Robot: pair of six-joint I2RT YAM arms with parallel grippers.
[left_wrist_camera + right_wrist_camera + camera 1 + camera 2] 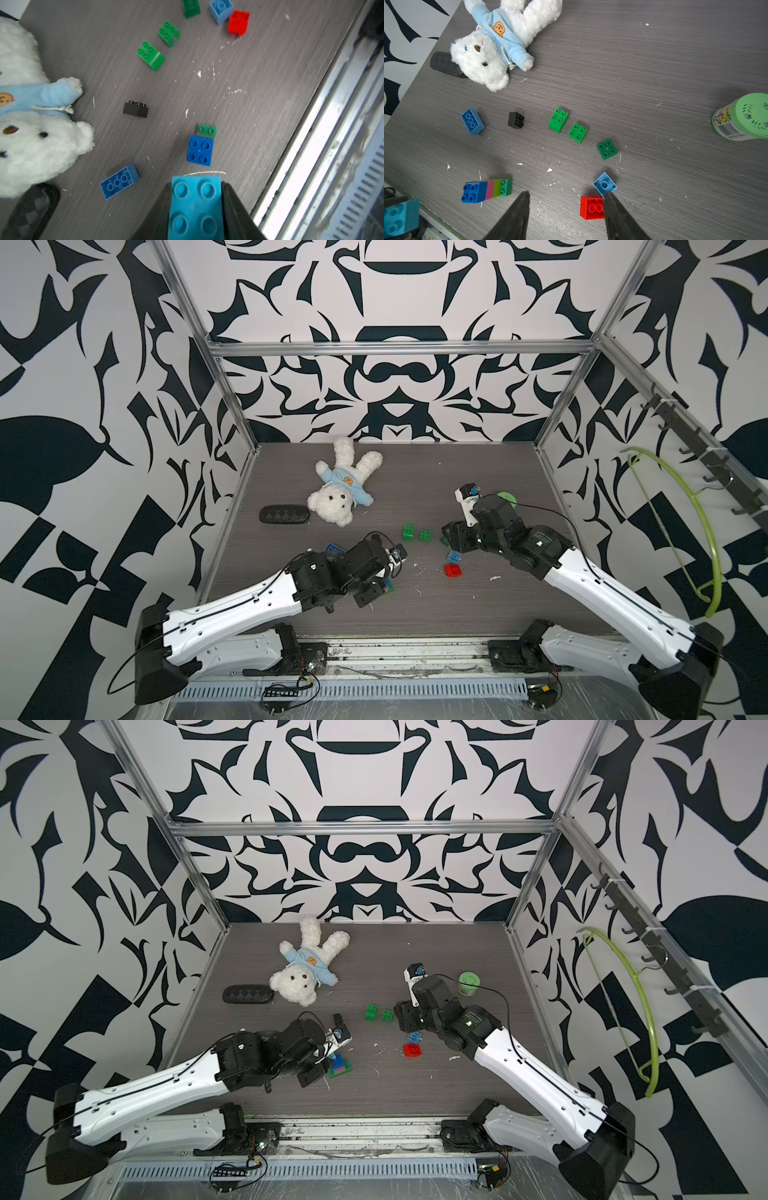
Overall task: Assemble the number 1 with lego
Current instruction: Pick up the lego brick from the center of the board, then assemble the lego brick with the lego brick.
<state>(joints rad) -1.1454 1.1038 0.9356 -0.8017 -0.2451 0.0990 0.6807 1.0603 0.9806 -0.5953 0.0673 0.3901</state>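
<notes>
My left gripper holds the light blue brick and needs to keep holding it until it has lowered the brick about 5 cm and moved it about 2 cm outward, onto the blue top. The brick would miss the stack (485,190) if I let go here.
My left gripper (196,184) is shut on a light blue four-stud lego brick (195,207), held just above and short of a small stack. That stack (485,190) lies near the table's front left and is layered blue, pink, lime and green; its blue top (200,150) faces the left wrist camera. My right gripper (566,193) hangs open over bare table with nothing between its fingers. A red brick (591,207) and an upturned light blue brick (604,184) lie beside one fingertip (608,196). Two bright green bricks (408,532) sit mid-table.
More loose bricks: dark green (607,149), black (516,120), and blue upside down. A white teddy bear (340,489) and black case (284,514) lie at the back left. A green-lidded jar (469,984) stands at the right. A metal rail (407,651) runs along the front.
</notes>
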